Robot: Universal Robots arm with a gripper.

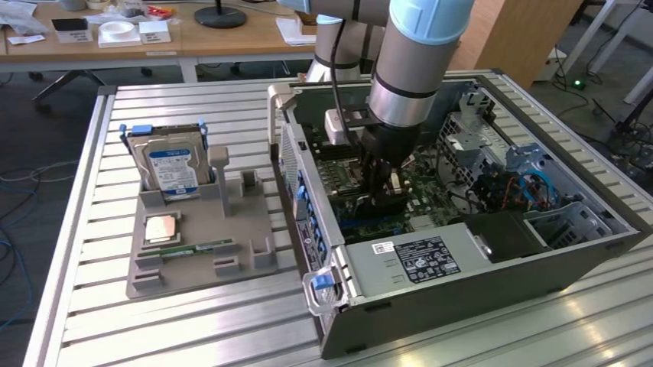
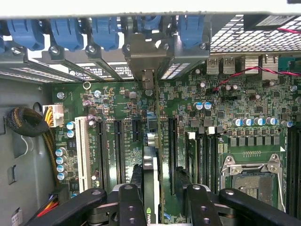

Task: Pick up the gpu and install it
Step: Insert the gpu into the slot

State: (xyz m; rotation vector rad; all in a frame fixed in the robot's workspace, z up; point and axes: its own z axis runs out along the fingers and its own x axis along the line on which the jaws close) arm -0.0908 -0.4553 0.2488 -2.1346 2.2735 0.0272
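I should grab the GPU by its upper long edge (image 2: 150, 181) above the board, as its bracket sits tight under the blue clips.
The gpu (image 2: 150, 183) stands on edge on the green motherboard (image 2: 235, 146) inside the open computer case (image 1: 479, 260). In the wrist view its silver bracket (image 2: 143, 59) sits against the case's rear slot openings, under the blue clips. My gripper (image 2: 157, 188) straddles the card, open, with one black finger (image 2: 129, 205) on each side. A narrow strip of board shows between the card and the other finger (image 2: 200, 205). In the exterior view the gripper (image 1: 388, 191) reaches straight down into the case and hides the card.
A grey parts tray (image 1: 199, 267) lies on the slatted table at the exterior view's left. It holds a silver hard drive (image 1: 171, 164), a processor chip (image 1: 164, 228) and a green memory stick (image 1: 194, 248). The power supply (image 1: 429, 256) and cables (image 1: 510, 187) crowd the case.
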